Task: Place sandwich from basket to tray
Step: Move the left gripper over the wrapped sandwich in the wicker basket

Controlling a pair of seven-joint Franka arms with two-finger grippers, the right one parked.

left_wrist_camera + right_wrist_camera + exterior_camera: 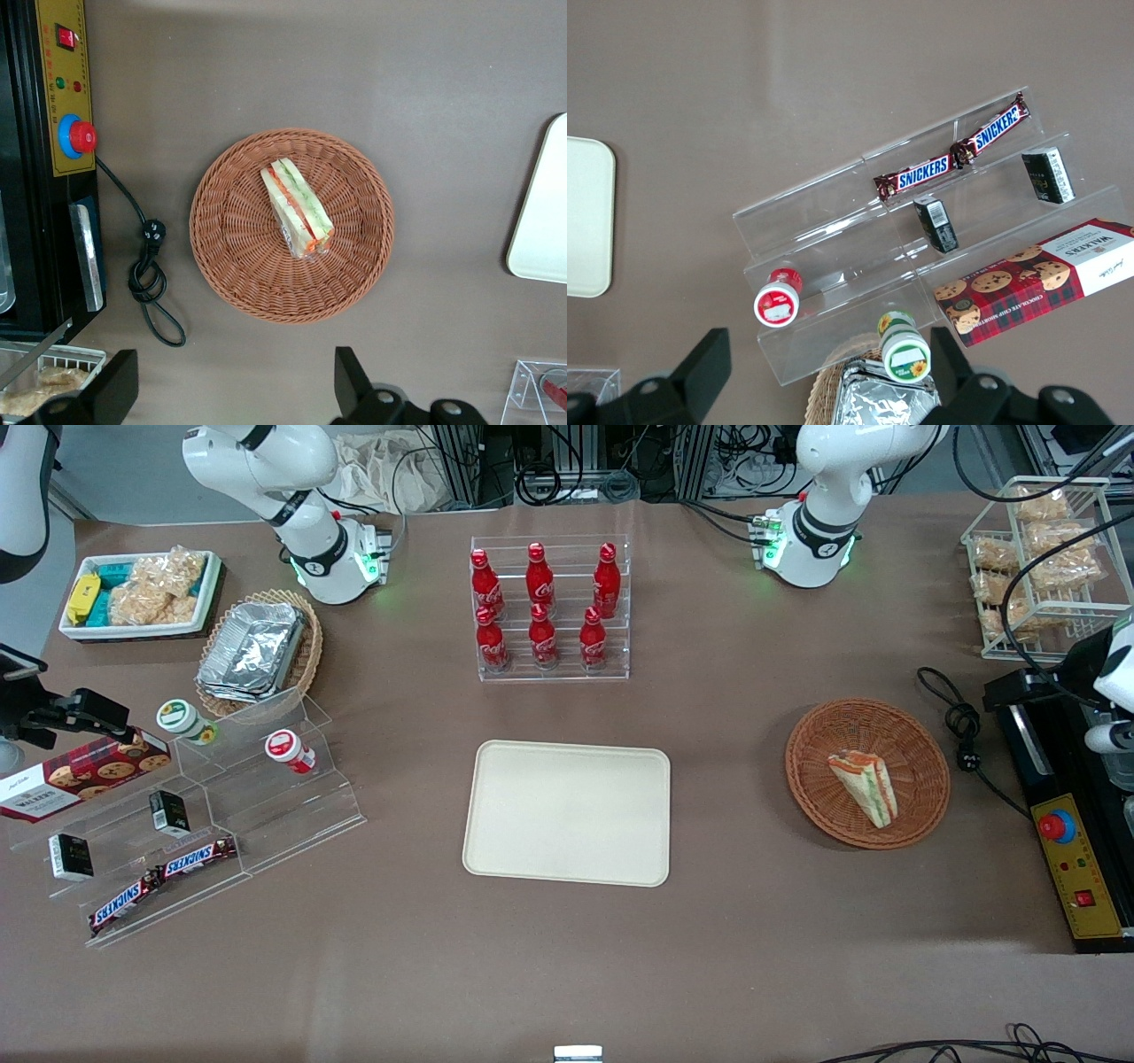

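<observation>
I need to grab the sandwich by its crinkled wrapper end (846,764) with my left gripper next, to set it on the cream tray (567,812).
The sandwich (864,786), a pale bread wedge with orange and green layers, lies in the reddish-brown wicker basket (802,753) toward the working arm's end of the table. In the left wrist view the sandwich (297,208) lies near the middle of the basket (230,257). My left gripper (235,385) hangs high above the table, open wide and empty. In the front view its fingers (350,376) show over the black machine, to the right of the basket. The cream tray (567,812) lies flat and bare at the table's middle; its edge (542,212) shows in the left wrist view.
The black machine with a red stop button (1076,868) and a black cable (961,726) lie beside the basket. A rack of cola bottles (549,607) stands farther from the camera than the tray. A wire snack rack (1045,558) and an acrylic step shelf (204,815) stand at the table's ends.
</observation>
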